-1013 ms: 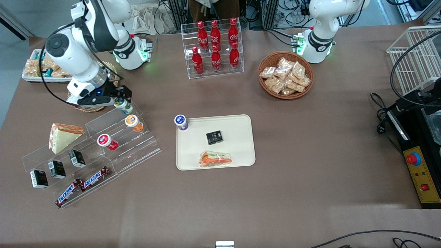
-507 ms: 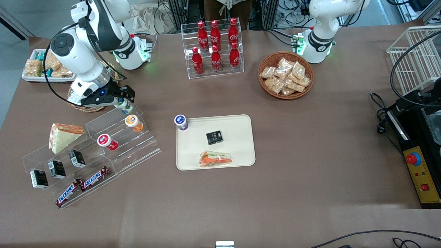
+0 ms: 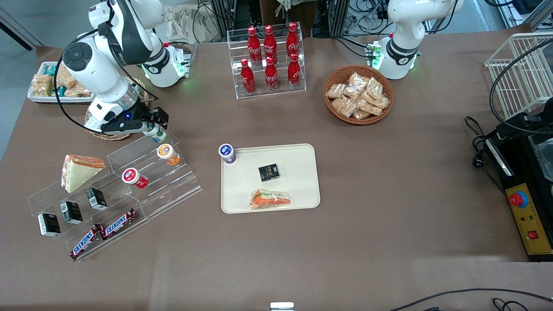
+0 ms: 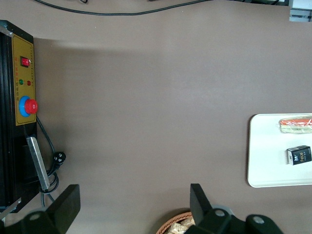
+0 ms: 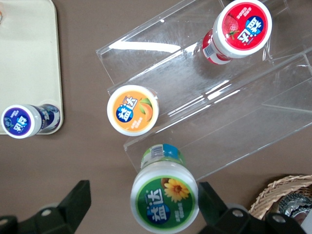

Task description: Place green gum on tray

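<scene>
The green gum should next be grabbed by its white lid with my right gripper, so that I can place the gum on the tray.
The green gum stands on the top step of a clear acrylic stand; its white lid with the green-and-yellow label shows in the right wrist view. My right gripper is open and sits over the gum, one finger at each side of the lid; one finger is close against the lid and the other stands clear of it. The cream tray lies mid-table, toward the parked arm from the stand; its corner shows in the right wrist view.
A purple-lidded bottle stands at the tray's corner. Orange-lidded and red-lidded bottles stand on lower steps. On the tray lie a black box and a sandwich. A cola rack and a snack basket stand farther back.
The right arm shifted slightly and its gripper settled about the green gum. The gum stands in the same place on the top step.
</scene>
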You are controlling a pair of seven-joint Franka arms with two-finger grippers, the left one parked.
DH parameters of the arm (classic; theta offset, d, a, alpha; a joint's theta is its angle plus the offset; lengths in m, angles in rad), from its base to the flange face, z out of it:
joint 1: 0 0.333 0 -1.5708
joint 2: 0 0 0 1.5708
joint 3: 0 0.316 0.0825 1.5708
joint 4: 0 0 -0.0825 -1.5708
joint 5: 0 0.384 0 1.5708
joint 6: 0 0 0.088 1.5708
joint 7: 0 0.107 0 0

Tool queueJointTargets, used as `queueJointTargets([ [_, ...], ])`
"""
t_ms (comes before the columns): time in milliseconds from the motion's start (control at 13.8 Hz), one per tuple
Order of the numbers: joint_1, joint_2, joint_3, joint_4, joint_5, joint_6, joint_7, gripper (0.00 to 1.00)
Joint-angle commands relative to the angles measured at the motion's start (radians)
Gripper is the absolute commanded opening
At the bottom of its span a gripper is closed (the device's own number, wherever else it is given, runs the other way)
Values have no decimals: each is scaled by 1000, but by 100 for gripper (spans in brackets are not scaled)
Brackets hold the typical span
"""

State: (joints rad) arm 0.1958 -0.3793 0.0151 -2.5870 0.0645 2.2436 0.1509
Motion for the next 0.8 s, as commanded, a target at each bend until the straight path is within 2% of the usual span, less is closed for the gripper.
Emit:
queueJointTargets([
  [0,-6,-12,-4,8,26,-33,-17,99],
  [362,-6,-24,-7,131,26,-217,-11,99],
  [724,-6,-32,-23,116,27,-210,-25,99],
])
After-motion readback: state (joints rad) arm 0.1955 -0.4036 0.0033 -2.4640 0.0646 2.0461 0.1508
